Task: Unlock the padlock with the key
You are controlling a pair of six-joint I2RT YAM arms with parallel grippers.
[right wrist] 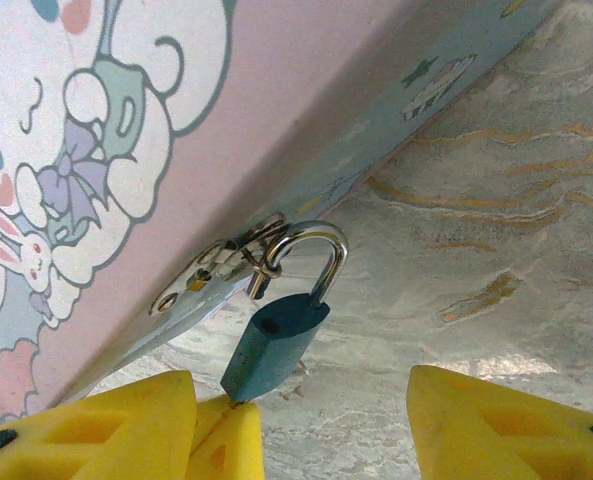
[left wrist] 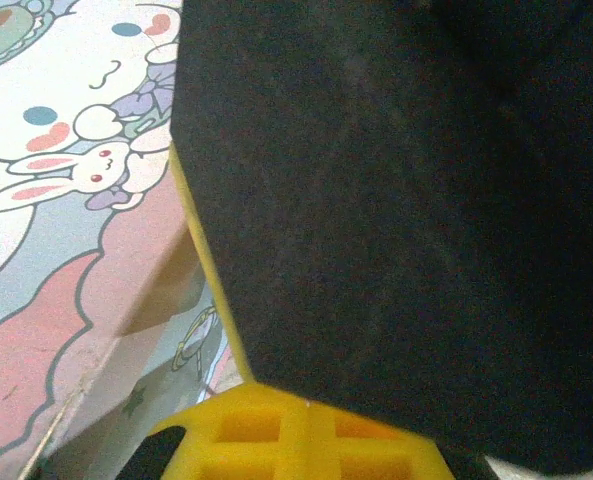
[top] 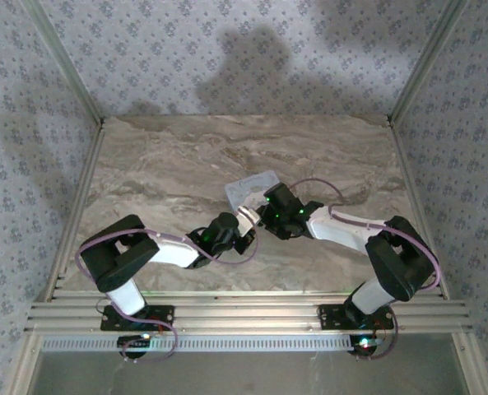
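Observation:
I need to grab the padlock (right wrist: 274, 345) next with my right gripper, across the flat sides of its teal body. The padlock's open silver shackle then stays free to unhook from the hasp.
The teal padlock (right wrist: 274, 345) hangs by its silver shackle (right wrist: 321, 250) from the hasp (right wrist: 211, 270) of a pale blue tin (right wrist: 156, 150) with a bunny picture lid. One shackle end stands out of the body, and its empty hole shows on top. My right gripper (right wrist: 301, 390) is open, one yellow finger (right wrist: 86, 430) on each side of the padlock, neither touching it. My left gripper (right wrist: 231, 435) is shut, its yellow tips pressed against the padlock's bottom end. The key is hidden. From above, both grippers (top: 245, 239) (top: 262, 216) meet at the tin's near edge.
The tin (top: 252, 188) lies on the marbled table (top: 161, 164), mid-table. In the left wrist view the right arm's dark body (left wrist: 406, 200) looms close over the tin lid (left wrist: 66, 150). Metal rails (top: 71, 189) and patterned walls border the table.

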